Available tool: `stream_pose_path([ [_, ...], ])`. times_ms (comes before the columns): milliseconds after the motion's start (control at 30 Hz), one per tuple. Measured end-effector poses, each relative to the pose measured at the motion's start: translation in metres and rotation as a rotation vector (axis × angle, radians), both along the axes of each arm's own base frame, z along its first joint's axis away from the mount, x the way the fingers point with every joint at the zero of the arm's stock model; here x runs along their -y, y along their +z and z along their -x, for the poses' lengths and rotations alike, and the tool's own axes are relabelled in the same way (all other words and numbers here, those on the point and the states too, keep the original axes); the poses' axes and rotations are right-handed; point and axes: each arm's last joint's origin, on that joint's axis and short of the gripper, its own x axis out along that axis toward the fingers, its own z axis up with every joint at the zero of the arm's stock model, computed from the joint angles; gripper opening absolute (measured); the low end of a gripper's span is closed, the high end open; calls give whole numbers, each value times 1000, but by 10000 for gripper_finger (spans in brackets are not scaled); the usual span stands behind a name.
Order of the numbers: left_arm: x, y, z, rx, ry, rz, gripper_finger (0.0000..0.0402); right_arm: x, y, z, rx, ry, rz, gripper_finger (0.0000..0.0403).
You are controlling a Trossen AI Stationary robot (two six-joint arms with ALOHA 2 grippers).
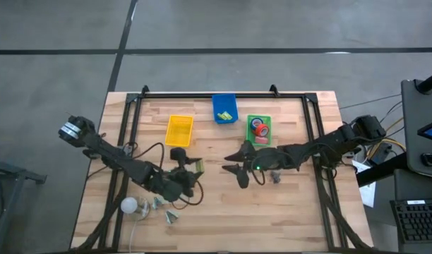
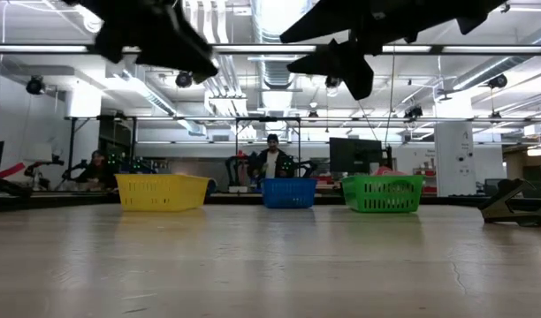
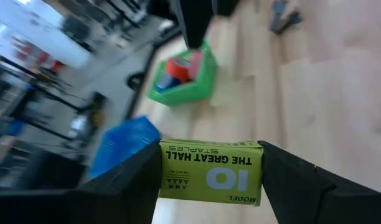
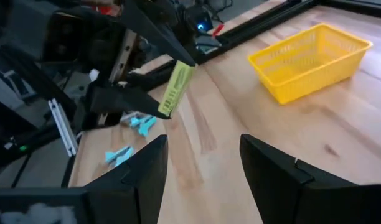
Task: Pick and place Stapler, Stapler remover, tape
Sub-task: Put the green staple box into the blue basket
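Observation:
The green box is still beyond my right gripper's fingers, so my right gripper moves toward it next, before it closes on the box.
My left gripper (image 1: 193, 168) is shut on a green box of staples (image 3: 210, 171), held above the table's middle near side. My right gripper (image 1: 234, 169) hangs open just to the right of it, facing it, with nothing between its fingers (image 4: 203, 162). Red tape rolls (image 1: 258, 128) lie in the green basket (image 1: 259, 140). A dark stapler (image 2: 516, 208) rests on the table under the right arm (image 1: 275, 176). Light blue staple removers (image 4: 139, 122) lie on the table by the near left, below the left arm. My left gripper pinches the box between its two fingers, one on each short end (image 3: 167, 169). The fingers reach in from the table's left, slanting slightly down, and span the box's length. The box (image 4: 175, 87) is lifted clear of the table, tilted on edge.
A yellow basket (image 1: 179, 130) stands far left of centre. Beside it a blue basket (image 1: 224, 108) holds yellow-green boxes. A white ball (image 1: 129, 205) lies at the near left. People sit in the room beyond the far edge (image 2: 272, 159).

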Motion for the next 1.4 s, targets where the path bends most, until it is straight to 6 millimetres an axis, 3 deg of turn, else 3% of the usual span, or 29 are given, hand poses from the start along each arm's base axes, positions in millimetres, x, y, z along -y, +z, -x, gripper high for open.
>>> stream_pose_path([
  [200, 5, 18, -24, -11, 44, -150, 248, 4, 6, -3, 54, 17, 69, 199],
  [500, 4, 10, -54, -62, 100, -226, 248, 9, 17, -7, 121, -13, 82, 225],
  [700, 5, 11, -61, -74, 152, -304, 248, 11, 13, -9, 110, -20, 84, 222],
  [967, 8, 20, -67, -31, 142, -273, 248, 12, 0, -19, 85, -26, 89, 221],
  [1400, 9, 22, -69, -11, 109, -249, 248, 17, 2, -33, 87, -35, 100, 210],
])
